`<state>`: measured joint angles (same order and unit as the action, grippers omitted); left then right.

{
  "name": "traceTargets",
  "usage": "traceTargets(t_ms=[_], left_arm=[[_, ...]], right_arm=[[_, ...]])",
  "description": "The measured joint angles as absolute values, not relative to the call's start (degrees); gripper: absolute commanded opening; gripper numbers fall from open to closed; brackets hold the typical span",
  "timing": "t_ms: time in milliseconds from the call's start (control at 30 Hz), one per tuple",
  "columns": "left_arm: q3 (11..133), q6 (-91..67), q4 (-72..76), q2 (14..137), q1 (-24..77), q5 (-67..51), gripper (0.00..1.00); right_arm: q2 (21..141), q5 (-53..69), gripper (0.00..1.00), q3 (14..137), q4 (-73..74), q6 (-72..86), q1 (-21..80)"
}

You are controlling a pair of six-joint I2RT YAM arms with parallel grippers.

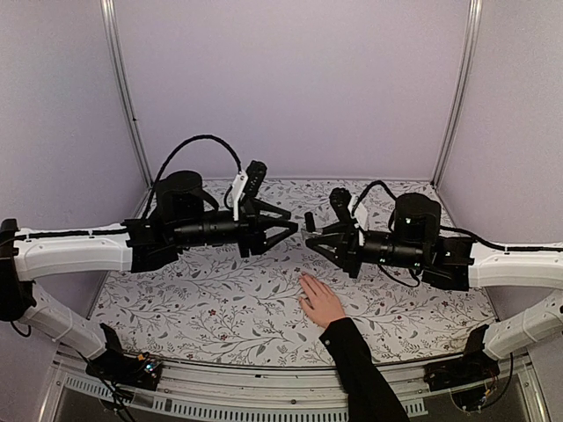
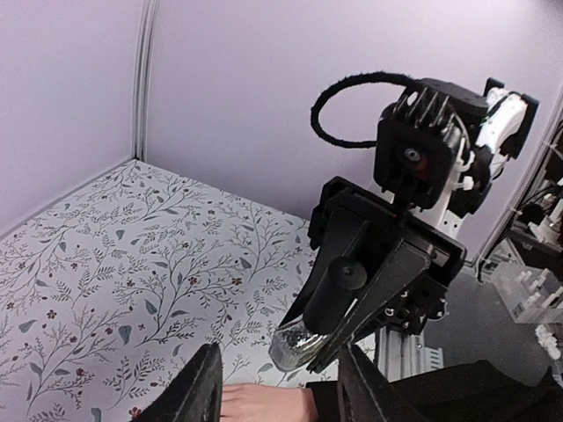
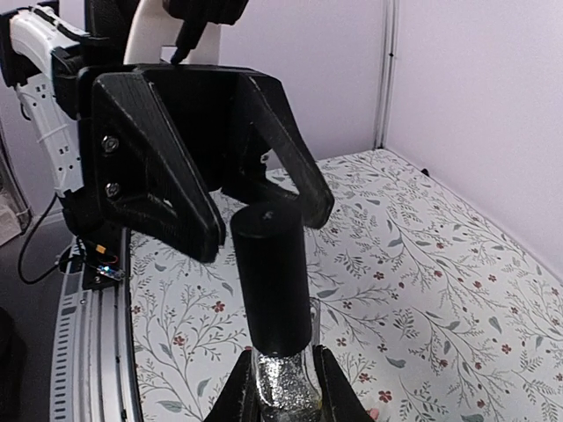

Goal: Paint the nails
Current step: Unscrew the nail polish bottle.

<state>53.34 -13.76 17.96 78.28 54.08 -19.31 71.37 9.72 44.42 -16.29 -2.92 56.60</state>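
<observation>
My left gripper grabs the polish bottle's black cap (image 1: 310, 221) (image 2: 335, 296) by its sides next, leaving the brush beneath free to paint the nails.
A light-skinned hand (image 1: 320, 301) in a black sleeve lies palm down on the flowered table (image 1: 220, 299). Its nails are too small to make out. My right gripper (image 3: 286, 391) is shut on the glass base of a small glitter polish bottle (image 3: 287, 382), held upright above the table, black cap (image 3: 271, 277) on top. My left gripper (image 1: 295, 221) faces it, open, its fingertips stopping short of the cap. In the left wrist view the bottle (image 2: 299, 343) sits ahead of my left gripper (image 2: 281, 391), with the hand (image 2: 264, 404) below.
Lilac walls close the table in on three sides, with metal posts (image 1: 123, 97) in the back corners. Both arms meet over the middle of the table, just beyond the hand. The near rail (image 1: 264, 387) carries the arm bases.
</observation>
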Motion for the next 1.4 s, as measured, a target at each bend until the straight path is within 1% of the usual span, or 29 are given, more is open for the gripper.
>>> traceTargets(t_ms=[100,300,467,633,733,900,1000,1133,1233,1333,1400], left_arm=[[49.8,-13.3,22.5,74.5,52.1,-25.1,0.55],[47.5,-10.9,29.8,71.2,51.4,-38.1,0.55],[47.6,-9.2,32.3,71.6,51.5,-45.1,0.51],[50.0,-7.7,32.1,74.5,52.9,-49.0,0.42],[52.1,-6.8,31.8,76.9,54.4,-50.7,0.37],[54.8,-5.3,30.8,79.7,56.4,-52.9,0.32],[56.3,-4.5,29.6,80.7,57.0,-53.8,0.32],[57.2,-3.9,28.6,81.4,57.5,-54.3,0.35],[57.3,-3.4,28.1,81.9,57.9,-54.7,0.35],[57.4,-3.0,27.2,82.7,58.2,-54.8,0.33],[57.8,-2.9,26.5,83.2,58.4,-54.9,0.28]], right_arm=[[68.9,17.4,0.0,43.0,-17.9,-2.4,55.4],[68.0,31.8,0.0,42.5,-18.5,-1.9,54.8],[68.3,42.3,0.0,42.9,-18.2,-1.7,54.8],[70.1,50.0,0.0,44.8,-17.6,-1.1,54.7],[71.6,53.1,0.0,45.9,-17.5,-0.9,54.7],[73.7,56.4,0.0,46.8,-17.0,-0.8,54.7],[74.5,57.6,0.0,47.2,-16.7,-0.8,54.7],[74.8,58.5,0.0,47.4,-16.7,-0.8,54.7],[74.8,59.1,0.0,47.5,-16.7,-0.8,54.7],[75.0,59.3,0.0,47.6,-16.7,-0.8,54.7],[75.2,59.3,0.0,47.6,-16.6,-0.8,54.7]])
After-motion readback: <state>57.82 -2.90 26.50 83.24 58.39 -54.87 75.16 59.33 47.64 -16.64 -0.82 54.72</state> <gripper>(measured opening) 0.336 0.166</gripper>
